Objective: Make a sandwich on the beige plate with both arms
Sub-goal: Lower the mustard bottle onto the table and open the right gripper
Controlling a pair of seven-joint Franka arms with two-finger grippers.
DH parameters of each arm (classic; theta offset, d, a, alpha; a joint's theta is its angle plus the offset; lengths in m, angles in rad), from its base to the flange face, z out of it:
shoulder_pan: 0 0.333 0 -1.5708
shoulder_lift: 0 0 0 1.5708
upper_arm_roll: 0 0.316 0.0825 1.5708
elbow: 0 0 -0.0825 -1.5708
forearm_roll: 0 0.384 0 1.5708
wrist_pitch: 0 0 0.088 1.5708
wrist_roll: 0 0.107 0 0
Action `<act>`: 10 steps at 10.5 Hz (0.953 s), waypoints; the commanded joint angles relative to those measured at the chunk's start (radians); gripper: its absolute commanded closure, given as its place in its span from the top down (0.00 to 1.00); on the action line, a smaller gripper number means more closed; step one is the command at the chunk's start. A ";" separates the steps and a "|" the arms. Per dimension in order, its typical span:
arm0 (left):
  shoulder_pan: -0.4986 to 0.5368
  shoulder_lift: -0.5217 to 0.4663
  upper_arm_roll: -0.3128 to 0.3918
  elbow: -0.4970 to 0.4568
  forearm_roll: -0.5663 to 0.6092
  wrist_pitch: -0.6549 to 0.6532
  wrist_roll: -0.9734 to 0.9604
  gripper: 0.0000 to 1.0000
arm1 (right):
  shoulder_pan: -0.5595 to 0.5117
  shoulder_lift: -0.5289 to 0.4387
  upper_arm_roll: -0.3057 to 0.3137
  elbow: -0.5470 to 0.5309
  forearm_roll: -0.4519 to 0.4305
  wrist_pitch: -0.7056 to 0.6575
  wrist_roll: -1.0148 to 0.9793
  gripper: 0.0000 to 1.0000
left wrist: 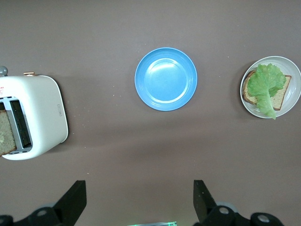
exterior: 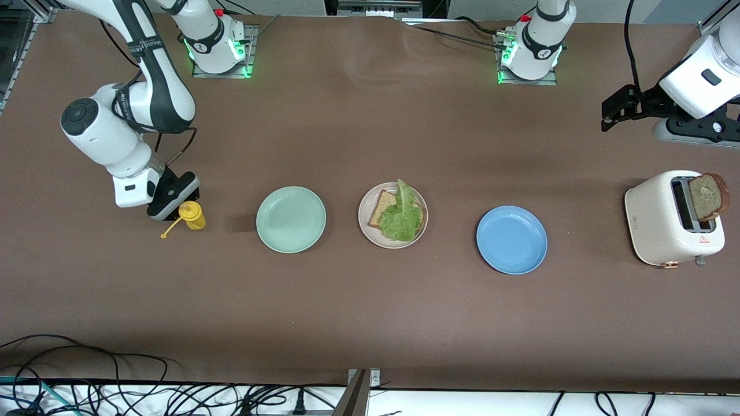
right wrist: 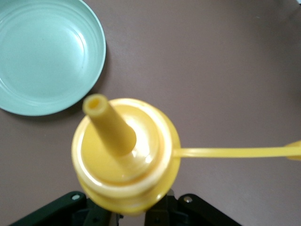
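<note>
My right gripper keeps hold of the yellow bottle for now, since the yellow bottle's base (exterior: 197,223) hangs above the tabletop beside the mint-green plate. It should lower the bottle about 7 cm and move it about 3 cm toward the mint-green plate first, then open to let go.
On the beige plate (exterior: 363,218) (left wrist: 290,107) in the middle of the table lies one brown bread slice (exterior: 384,207) (left wrist: 281,94). A ruffled green lettuce leaf (exterior: 402,219) (left wrist: 265,84) lies on top of it. A second bread slice (exterior: 709,197) (left wrist: 4,134) stands in a white toaster (exterior: 659,219) (left wrist: 42,113) at the left arm's end. My left gripper (exterior: 613,118) (left wrist: 138,186) hangs open and empty in the air beside the toaster. My right gripper (exterior: 176,209) (right wrist: 129,212) is low at the right arm's end, shut on a yellow squeeze bottle (exterior: 192,215) (right wrist: 124,155).
A mint-green plate (exterior: 291,219) (right wrist: 44,56) lies between the bottle and the beige plate. A blue plate (exterior: 511,239) (left wrist: 165,78) lies between the beige plate and the toaster. The bottle's open cap hangs out on its strap (exterior: 169,231) (right wrist: 235,152). Cables run along the table's near edge.
</note>
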 commanded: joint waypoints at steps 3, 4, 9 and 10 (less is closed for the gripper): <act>-0.005 -0.004 -0.004 0.013 0.017 -0.014 -0.003 1.00 | -0.020 0.077 0.064 -0.001 0.108 0.105 -0.029 0.00; -0.003 -0.006 -0.002 0.013 0.014 -0.014 0.000 1.00 | -0.023 0.098 0.073 0.006 0.124 0.109 -0.029 0.00; -0.003 -0.004 -0.002 0.013 0.016 -0.014 0.002 1.00 | -0.034 0.145 0.093 0.008 0.131 0.155 -0.029 0.00; -0.003 -0.004 -0.002 0.013 0.016 -0.014 0.002 1.00 | -0.036 0.146 0.093 0.008 0.133 0.155 -0.030 0.09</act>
